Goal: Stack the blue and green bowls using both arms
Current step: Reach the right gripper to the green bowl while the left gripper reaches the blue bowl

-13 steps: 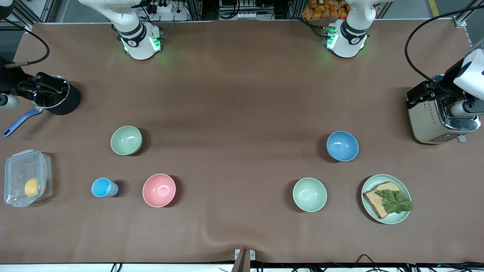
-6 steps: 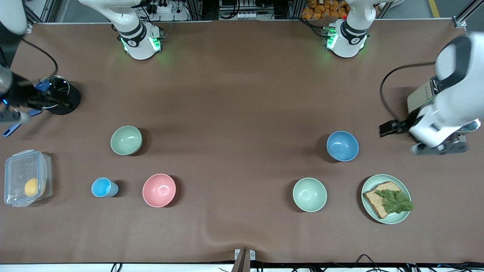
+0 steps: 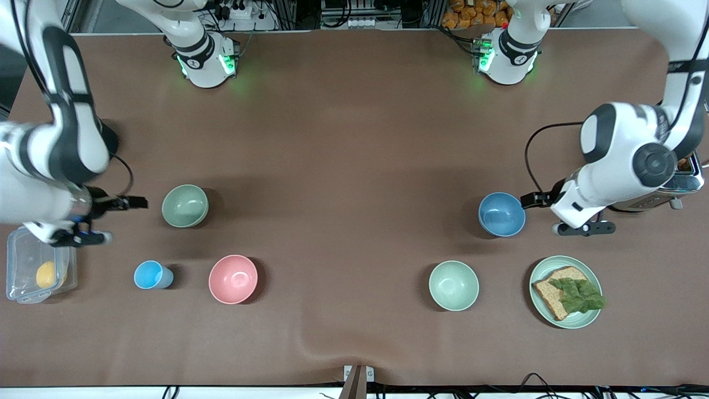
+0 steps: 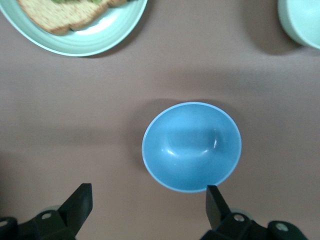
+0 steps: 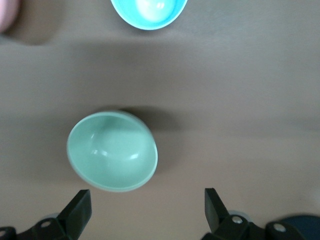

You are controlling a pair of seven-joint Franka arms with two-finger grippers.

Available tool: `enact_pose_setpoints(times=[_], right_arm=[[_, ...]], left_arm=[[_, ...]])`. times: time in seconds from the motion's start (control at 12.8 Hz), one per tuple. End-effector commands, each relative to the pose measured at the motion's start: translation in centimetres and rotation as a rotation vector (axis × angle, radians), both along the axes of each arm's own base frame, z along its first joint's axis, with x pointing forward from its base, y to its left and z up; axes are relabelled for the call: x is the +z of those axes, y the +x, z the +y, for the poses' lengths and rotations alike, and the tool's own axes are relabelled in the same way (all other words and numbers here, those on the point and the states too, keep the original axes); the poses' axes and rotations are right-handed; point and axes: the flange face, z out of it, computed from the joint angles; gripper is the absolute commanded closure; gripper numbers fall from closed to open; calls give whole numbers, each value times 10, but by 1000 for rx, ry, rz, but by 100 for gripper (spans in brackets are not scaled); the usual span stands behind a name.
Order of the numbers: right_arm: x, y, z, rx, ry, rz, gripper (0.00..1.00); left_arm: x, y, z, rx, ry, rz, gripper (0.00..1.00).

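Observation:
The green bowl needs to be stacked with the blue bowl [image 3: 502, 214]. My right gripper should grab the green bowl by its rim [image 3: 163, 205] next.
The blue bowl [image 3: 502, 214] stands upright toward the left arm's end of the table. It also shows in the left wrist view [image 4: 191, 146]. The green bowl [image 3: 185, 205] stands upright toward the right arm's end and shows in the right wrist view [image 5: 112, 151]. My left gripper [image 3: 571, 213] hangs open and empty above the table beside the blue bowl, on the toaster's side; in its wrist view [image 4: 148, 200] the bowl's rim lies by one finger. My right gripper [image 3: 65, 219] hangs open and empty above the table beside the green bowl, and shows in its own wrist view [image 5: 146, 206].
A paler mint bowl [image 3: 453, 285] and a mint plate [image 3: 592, 318] with bread and lettuce lie nearer the camera than the blue bowl. A pink bowl [image 3: 233, 279] and sky-blue cup [image 3: 152, 275] lie nearer than the green bowl. A clear box [image 3: 33, 277], a toaster [image 3: 687, 185] and a black pot [image 3: 111, 141] stand at the table's ends.
Both arms have swung in from the table's ends: the left from the toaster to beside the blue bowl, the right from the pot to beside the green bowl. No bowl has moved.

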Motion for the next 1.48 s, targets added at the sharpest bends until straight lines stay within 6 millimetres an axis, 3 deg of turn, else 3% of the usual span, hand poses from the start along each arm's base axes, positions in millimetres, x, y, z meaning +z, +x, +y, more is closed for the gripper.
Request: enact_pose_setpoints(times=[0.0, 0.31, 0.55, 0.62, 0.7, 0.78, 0.86, 0.94, 1.17, 1.4], right_arm=[[-50, 9, 4, 21, 54, 24, 0], [-114, 0, 13, 107, 111, 112, 0], [-158, -10, 20, 108, 141, 177, 0], [-160, -10, 24, 114, 141, 179, 13], [-160, -11, 26, 113, 142, 185, 83], [-159, -11, 27, 113, 145, 185, 100], [-159, -11, 29, 115, 148, 186, 100], [-158, -10, 32, 121, 148, 185, 100], [-158, -10, 32, 124, 149, 185, 100], [-153, -8, 36, 131, 152, 177, 100]], left_arm=[[-46, 3, 2, 28, -25, 21, 2], [-102, 6, 15, 51, -39, 33, 10], [-111, 5, 15, 54, -41, 41, 20], [-114, 5, 14, 52, -42, 44, 30], [-114, 5, 11, 51, -42, 44, 45], [-115, 5, 12, 52, -42, 46, 59], [-114, 5, 10, 50, -43, 44, 83], [-114, 5, 9, 48, -42, 44, 100], [-111, 7, 8, 56, -41, 37, 100], [-87, 13, 4, 49, -41, -6, 100]])
